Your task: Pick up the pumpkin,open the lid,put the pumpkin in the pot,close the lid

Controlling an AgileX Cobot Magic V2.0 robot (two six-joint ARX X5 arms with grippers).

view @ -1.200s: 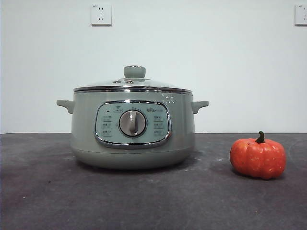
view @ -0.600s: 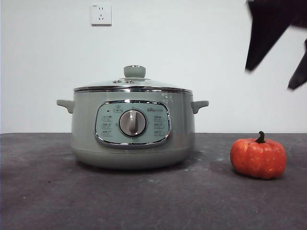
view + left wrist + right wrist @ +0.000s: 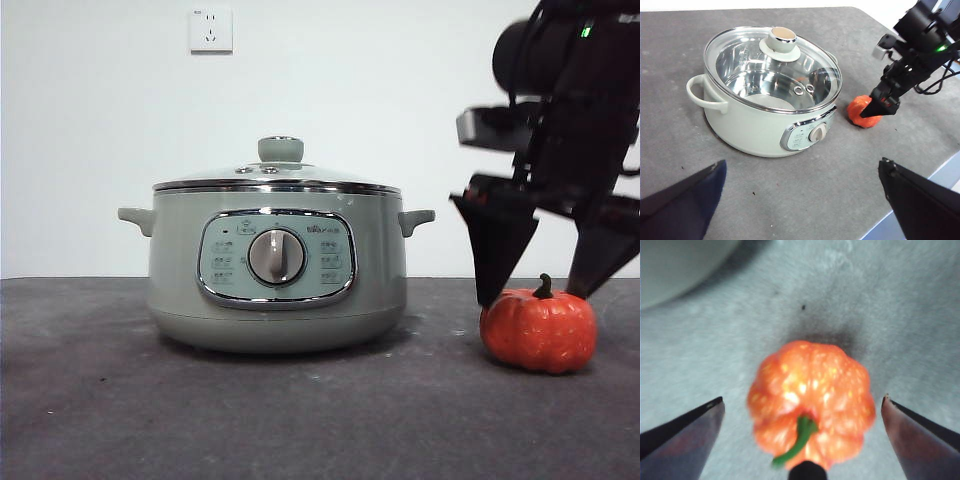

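The pumpkin's top slopes up to a thin, bent stem (image 3: 543,287) (image 3: 800,439), so my right gripper should grab the pumpkin by its facing sides next.
The small orange pumpkin (image 3: 538,330) with a dark stem sits on the dark table right of the pot (image 3: 276,268). It also shows in the right wrist view (image 3: 812,405) and the left wrist view (image 3: 863,112). The sage-green pot (image 3: 760,120) carries its glass lid (image 3: 276,176) with the green knob (image 3: 779,41), closed. My right gripper (image 3: 541,288) is open, straddling the pumpkin from above, one jaw tip at each side near its top. My left gripper (image 3: 800,187) is open and empty, held high in front of the pot.
The grey table (image 3: 300,410) ends at a front edge seen in the left wrist view (image 3: 940,170). A white wall with a socket (image 3: 211,30) stands behind. Cables hang off the right arm (image 3: 935,80).
The right arm has come down from the top right corner. Its open jaws now straddle the pumpkin. The pumpkin, pot and lid have not moved.
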